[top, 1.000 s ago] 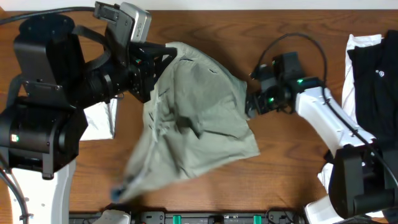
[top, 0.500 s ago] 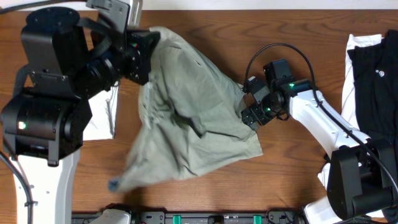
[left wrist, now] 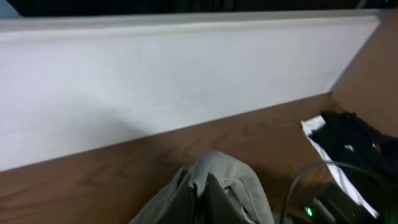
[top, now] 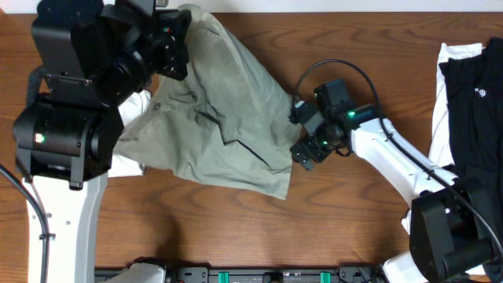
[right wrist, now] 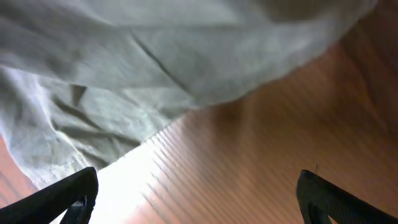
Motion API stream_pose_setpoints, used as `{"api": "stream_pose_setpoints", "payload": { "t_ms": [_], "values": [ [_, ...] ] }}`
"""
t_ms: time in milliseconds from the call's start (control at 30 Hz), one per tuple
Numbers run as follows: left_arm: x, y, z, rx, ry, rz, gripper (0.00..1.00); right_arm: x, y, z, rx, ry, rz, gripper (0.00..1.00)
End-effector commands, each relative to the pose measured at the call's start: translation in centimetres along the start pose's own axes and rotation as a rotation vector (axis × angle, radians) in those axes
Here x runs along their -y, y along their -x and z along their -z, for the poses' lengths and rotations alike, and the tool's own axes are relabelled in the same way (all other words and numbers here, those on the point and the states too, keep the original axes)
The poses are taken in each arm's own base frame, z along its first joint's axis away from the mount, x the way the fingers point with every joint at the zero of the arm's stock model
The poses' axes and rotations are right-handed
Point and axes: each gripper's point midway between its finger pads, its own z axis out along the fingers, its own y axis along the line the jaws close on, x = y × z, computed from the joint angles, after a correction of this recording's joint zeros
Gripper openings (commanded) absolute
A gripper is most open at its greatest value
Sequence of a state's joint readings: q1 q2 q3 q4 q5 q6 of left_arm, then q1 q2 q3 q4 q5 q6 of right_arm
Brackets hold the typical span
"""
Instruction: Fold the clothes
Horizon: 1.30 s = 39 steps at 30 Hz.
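The khaki shorts (top: 224, 110) need to be stretched flat for folding, so the robot's right gripper should next grab them by their edge opposite the end in the left gripper.
The khaki shorts (top: 224, 110) lie bunched across the table's middle, one end lifted at the back left. My left gripper (top: 174, 39) is shut on that lifted end; the cloth (left wrist: 217, 186) peaks between its fingers in the left wrist view. My right gripper (top: 302, 141) is open and empty just off the shorts' right edge. Its two fingertips (right wrist: 199, 196) show wide apart over bare wood, with the shorts (right wrist: 124, 68) just beyond them.
A white folded garment (top: 130, 153) lies under the shorts at the left. A black garment with white trim (top: 471, 86) lies at the right edge, also in the left wrist view (left wrist: 348, 140). A white wall (left wrist: 155, 81) runs along the table's back edge.
My left gripper has pulled the shorts back and left, dragging the hanging leg up off the front. My right gripper has moved left and down.
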<state>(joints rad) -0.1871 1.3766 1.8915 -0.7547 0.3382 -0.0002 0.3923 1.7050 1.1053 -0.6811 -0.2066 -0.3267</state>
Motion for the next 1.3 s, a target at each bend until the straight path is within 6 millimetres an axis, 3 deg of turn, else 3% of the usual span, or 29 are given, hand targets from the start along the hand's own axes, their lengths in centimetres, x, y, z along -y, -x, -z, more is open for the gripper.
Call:
{"api": "stream_pose_setpoints", "payload": {
  "t_ms": [0, 133, 267, 400, 600, 667, 967, 1133, 1267],
  "values": [
    [-1.4, 1.1, -0.1, 0.039, 0.085, -0.002, 0.06, -0.2, 1.2, 0.6, 0.042, -0.049, -0.06, 0.99],
    [-3.2, 0.7, -1.2, 0.027, 0.169, 0.054, 0.06, 0.8, 2.3, 1.4, 0.089, -0.144, -0.157, 0.99],
    [-3.7, 0.4, -2.6, 0.018, 0.172, 0.085, 0.06, 0.3, 4.1, 2.8, 0.172, -0.157, -0.193, 0.99],
    [-4.1, 1.3, -3.4, 0.057, 0.18, 0.08, 0.06, -1.5, 5.4, 3.5, 0.223, -0.142, -0.154, 0.99],
    [-5.1, 2.5, -3.7, 0.108, 0.233, 0.074, 0.06, -5.4, 6.2, 2.9, 0.225, -0.108, -0.059, 0.99],
    [-5.2, 2.4, -3.7, 0.106, 0.233, 0.074, 0.06, -5.9, 6.6, 2.9, 0.238, -0.139, -0.055, 0.99],
    [-5.0, 2.6, -3.5, 0.115, 0.226, 0.107, 0.06, -4.0, 7.6, 3.4, 0.298, -0.33, -0.147, 0.99],
    [-4.7, 2.8, -3.1, 0.123, 0.217, 0.109, 0.06, -3.1, 7.3, 1.9, 0.279, -0.358, -0.207, 0.99],
    [-4.6, 3.1, -2.7, 0.135, 0.216, 0.107, 0.06, -2.9, 7.4, 0.3, 0.271, -0.358, -0.226, 0.92]
  ]
}}
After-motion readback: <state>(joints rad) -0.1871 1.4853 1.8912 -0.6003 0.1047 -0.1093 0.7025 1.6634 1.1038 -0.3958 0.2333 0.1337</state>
